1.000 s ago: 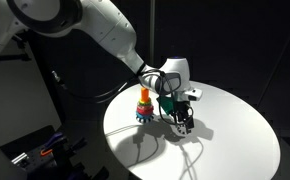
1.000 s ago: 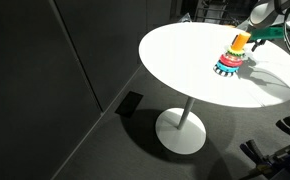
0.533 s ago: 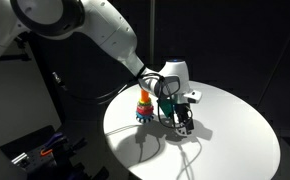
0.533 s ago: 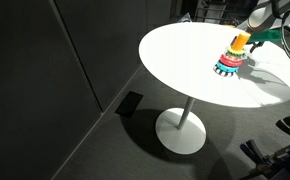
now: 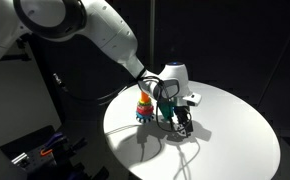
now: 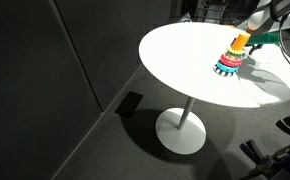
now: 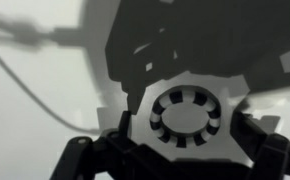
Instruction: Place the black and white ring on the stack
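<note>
I should next grab the ring by its opposite outer edges with my gripper and keep it flat and its hole empty, to place the black and white ring (image 7: 185, 115) over the orange peg.
The black and white ring (image 7: 185, 115) lies flat on the white table, seen from above in the wrist view. My gripper (image 7: 178, 152) is open, with a dark finger on each side of the ring and not touching it. In an exterior view the gripper (image 5: 182, 122) points down at the table just right of the stack (image 5: 144, 105), with the ring partly visible there. The stack has an orange peg, red and green rings and a bluish base, and it also shows in an exterior view (image 6: 232, 57).
The round white table (image 5: 235, 140) stands on a single pedestal (image 6: 181, 128) over a dark floor. A thin cable's shadow loops across the tabletop near the gripper (image 5: 190, 155). The arm's white links (image 5: 105, 30) reach in from the upper left.
The gripper has shifted slightly down over the ring. The stack has not moved.
</note>
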Motion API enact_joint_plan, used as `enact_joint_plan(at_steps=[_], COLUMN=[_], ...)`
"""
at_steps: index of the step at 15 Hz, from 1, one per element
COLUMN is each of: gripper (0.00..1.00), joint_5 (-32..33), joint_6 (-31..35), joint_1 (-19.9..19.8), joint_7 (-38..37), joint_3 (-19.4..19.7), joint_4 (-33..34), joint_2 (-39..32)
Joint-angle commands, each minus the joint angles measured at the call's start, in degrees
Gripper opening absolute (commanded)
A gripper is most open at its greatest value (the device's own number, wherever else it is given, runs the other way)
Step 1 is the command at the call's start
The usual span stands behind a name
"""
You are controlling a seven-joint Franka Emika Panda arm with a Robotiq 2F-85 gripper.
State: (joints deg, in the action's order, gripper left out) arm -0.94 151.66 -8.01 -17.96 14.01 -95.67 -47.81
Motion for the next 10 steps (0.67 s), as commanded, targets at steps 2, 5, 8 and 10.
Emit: enact_joint_plan(at_steps=[2, 5, 8, 10], gripper=[0.78, 0.57, 0.43, 0.42], joint_5=[-1.5, -2.4, -3.3, -3.4], joint_6=[1.1, 0.8, 0.6, 0.4], joint_1=[-0.2, -0.4, -0.8, -0.9], joint_7=[-0.5, -0.4, 0.0, 0.0], joint_3=[0.1, -0.2, -0.4, -0.3], joint_4=[-0.3, -0.2, -0.3, -0.4], joint_2=[-0.2, -0.2, 0.4, 1.1])
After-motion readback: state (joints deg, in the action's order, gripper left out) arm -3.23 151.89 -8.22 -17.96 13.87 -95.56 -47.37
